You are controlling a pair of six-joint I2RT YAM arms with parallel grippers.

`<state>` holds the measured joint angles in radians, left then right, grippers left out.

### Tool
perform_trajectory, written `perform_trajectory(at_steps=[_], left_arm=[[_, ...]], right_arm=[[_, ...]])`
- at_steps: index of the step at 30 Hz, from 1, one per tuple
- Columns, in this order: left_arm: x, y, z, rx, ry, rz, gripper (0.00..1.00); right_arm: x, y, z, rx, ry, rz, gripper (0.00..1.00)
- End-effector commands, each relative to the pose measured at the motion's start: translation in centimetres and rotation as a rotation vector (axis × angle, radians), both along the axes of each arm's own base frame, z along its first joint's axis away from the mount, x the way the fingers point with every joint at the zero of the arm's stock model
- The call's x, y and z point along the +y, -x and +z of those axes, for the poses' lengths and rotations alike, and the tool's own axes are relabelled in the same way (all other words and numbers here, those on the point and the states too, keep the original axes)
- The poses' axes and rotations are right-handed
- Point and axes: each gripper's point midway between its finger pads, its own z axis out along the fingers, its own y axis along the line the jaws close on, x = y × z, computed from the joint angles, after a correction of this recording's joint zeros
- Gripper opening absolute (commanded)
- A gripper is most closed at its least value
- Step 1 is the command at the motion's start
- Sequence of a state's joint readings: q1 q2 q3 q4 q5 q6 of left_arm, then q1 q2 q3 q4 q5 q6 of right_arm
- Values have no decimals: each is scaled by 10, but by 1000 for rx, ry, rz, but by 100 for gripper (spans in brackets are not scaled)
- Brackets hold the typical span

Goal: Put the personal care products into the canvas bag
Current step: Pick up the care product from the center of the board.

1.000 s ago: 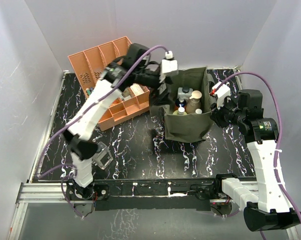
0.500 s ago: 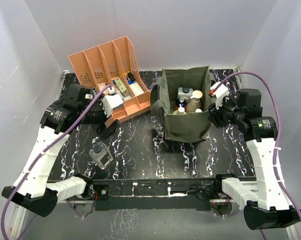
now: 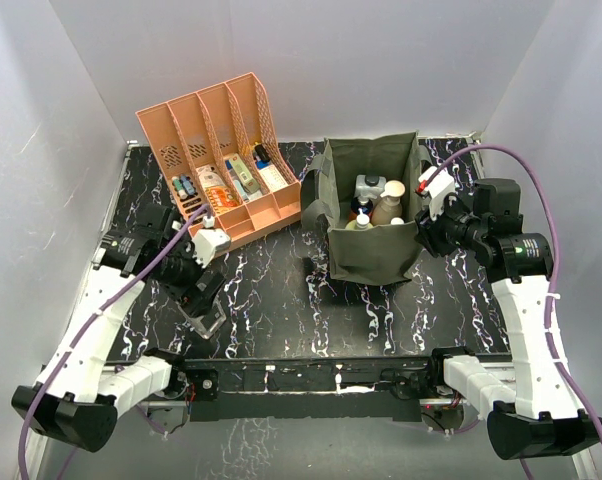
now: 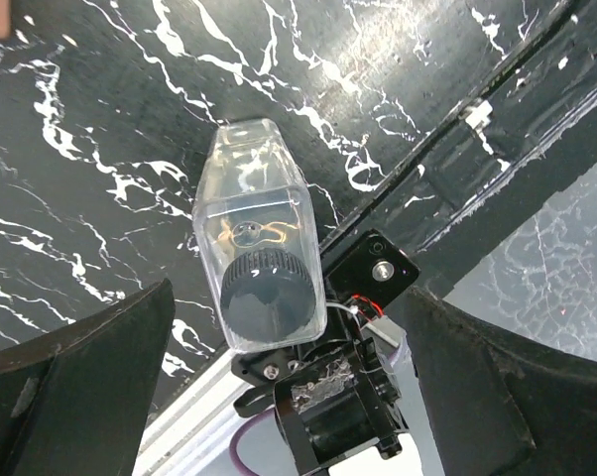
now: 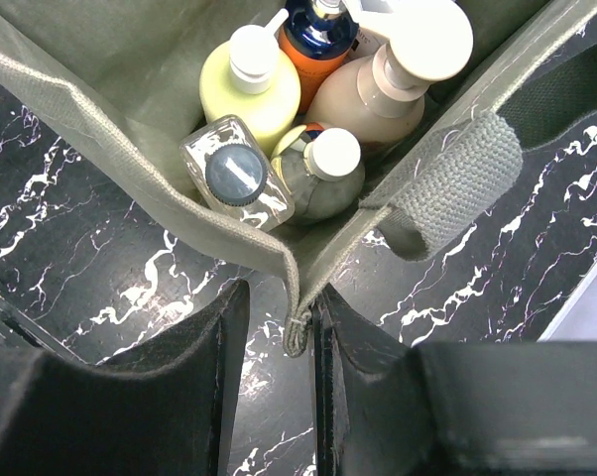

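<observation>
My left gripper grabs the clear bottle from above, across its sides near the dark cap (image 3: 208,315) next, to lower it base-first into the canvas bag (image 3: 371,255).
A clear bottle with a dark cap (image 4: 254,238) stands on the black marbled table near its front left edge (image 3: 203,314). My left gripper (image 4: 284,382) hovers just above it (image 3: 203,288), open wide, fingers either side and not touching. The olive canvas bag (image 3: 371,255) stands right of centre. Inside are a yellow white-capped bottle (image 5: 249,94), a tan pump (image 5: 388,79), an orange-and-blue pump (image 5: 318,40), a clear dark-capped pack (image 5: 234,174) and a small round bottle (image 5: 323,174). My right gripper (image 5: 279,382) is open a little around the bag's corner seam (image 5: 298,317), at its right side (image 3: 428,232).
A salmon slotted rack (image 3: 216,130) with small boxes and tubes stands at the back left. The table's metal front rail (image 3: 311,375) and my left arm's base (image 4: 348,407) lie just beyond the clear bottle. White walls close in on three sides.
My left arm has swung from above the bag and rack down to the front left, over the clear bottle. The right gripper's jaws have parted slightly at the bag's corner.
</observation>
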<state>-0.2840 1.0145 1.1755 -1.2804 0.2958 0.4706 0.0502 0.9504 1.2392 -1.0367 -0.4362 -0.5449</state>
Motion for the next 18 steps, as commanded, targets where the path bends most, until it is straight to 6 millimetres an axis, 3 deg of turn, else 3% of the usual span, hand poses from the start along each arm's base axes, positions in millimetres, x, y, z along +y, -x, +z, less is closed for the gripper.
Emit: perform_trajectory(at_steps=[1, 7, 18], left_arm=[[-1, 8, -12, 61, 4, -2, 97], [10, 1, -42, 61, -67, -15, 92], [-3, -3, -41, -23, 10, -91, 54]], right_arm=[[1, -1, 1, -25, -4, 3, 32], [2, -3, 0, -20, -15, 0, 32], [1, 2, 3, -32, -7, 6, 34]])
